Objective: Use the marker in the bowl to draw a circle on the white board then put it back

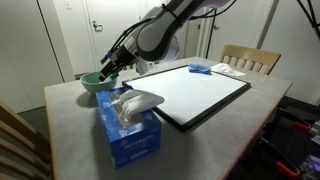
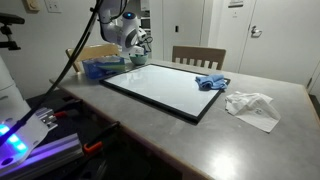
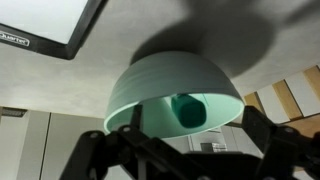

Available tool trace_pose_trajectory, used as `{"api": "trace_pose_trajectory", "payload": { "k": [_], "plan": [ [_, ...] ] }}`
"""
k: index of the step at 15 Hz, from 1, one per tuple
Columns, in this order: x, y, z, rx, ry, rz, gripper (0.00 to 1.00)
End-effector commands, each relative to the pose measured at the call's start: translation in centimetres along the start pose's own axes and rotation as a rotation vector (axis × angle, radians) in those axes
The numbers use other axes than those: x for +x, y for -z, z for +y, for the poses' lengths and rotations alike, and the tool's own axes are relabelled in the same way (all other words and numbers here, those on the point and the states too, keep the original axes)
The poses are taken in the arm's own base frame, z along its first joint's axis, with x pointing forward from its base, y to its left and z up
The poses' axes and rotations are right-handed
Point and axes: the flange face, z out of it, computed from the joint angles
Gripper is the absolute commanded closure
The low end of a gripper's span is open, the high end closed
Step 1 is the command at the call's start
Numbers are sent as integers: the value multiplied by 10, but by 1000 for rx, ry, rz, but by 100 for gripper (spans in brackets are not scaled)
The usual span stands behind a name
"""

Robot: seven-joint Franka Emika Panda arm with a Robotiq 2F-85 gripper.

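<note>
My gripper grabs the marker's green end facing my gripper next, leaving its opposite end free to draw a circle on the white board (image 1: 195, 92).
The teal-green bowl (image 1: 93, 83) stands at a corner of the table, next to the tissue box. My gripper (image 1: 112, 68) hangs right over it, open, with nothing between its fingers. In the wrist view the bowl (image 3: 170, 85) fills the middle, and a short dark marker (image 3: 188, 110) lies inside it, seen end-on. My gripper (image 3: 175, 142) is lined up over the marker in the bowl, one dark finger on each side. The white board (image 1: 195, 92) with its thin black frame lies flat on the table beside the bowl; it also shows as the white board (image 2: 165, 88) in an exterior view.
A blue tissue box (image 1: 130, 128) stands at the table's near corner. A bunched-up blue cloth (image 1: 200, 69) and white paper sheets (image 1: 232, 70) lie beyond the board. A wooden chair (image 1: 250, 58) stands at the far side. A crumpled white paper (image 2: 250, 105) lies on the grey table.
</note>
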Motion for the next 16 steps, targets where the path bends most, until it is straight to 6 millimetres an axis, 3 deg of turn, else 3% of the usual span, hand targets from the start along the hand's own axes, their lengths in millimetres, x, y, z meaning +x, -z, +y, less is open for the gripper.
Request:
{"api": "trace_pose_trajectory", "payload": {
  "k": [1, 5, 9, 11, 12, 16],
  "plan": [
    [1, -1, 7, 4, -7, 13, 0],
    [-1, -2, 10, -5, -10, 6, 0],
    [-1, -3, 12, -8, -11, 4, 21],
    [-2, -5, 13, -9, -13, 2, 27],
    [-3, -5, 14, -9, -15, 1, 23],
    [-4, -6, 16, -12, -18, -2, 26]
  ]
}}
